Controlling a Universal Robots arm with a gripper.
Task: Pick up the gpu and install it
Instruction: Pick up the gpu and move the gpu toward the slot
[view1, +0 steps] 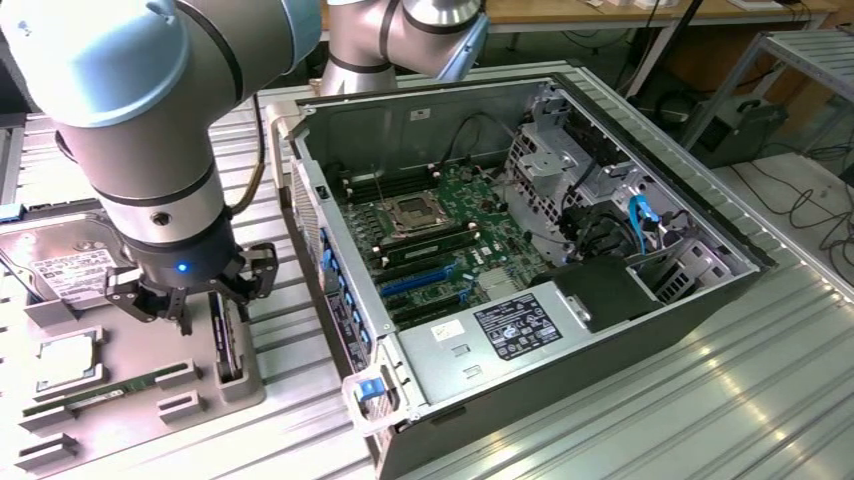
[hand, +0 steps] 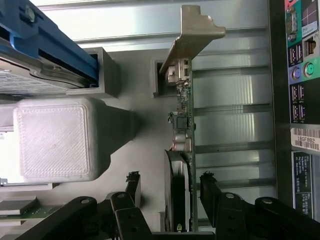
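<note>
My gripper's fingers are on both sides of the GPU's black shroud and closing now would catch the GPU, so it is time to close.
The gpu stands on edge in a slot of the grey parts tray at the exterior view's left. In the wrist view the gpu appears as a thin green card edge with a black shroud and a silver end bracket. My gripper hangs just over it, open. In the wrist view the gripper straddles the card. One black fingertip is on one side and the other on the opposite side, with gaps to the card on both sides.
The open computer case lies at the exterior view's right, with its motherboard exposed. The tray also holds a hard drive, a processor and a memory stick. A white block sits beside the gpu slot.
</note>
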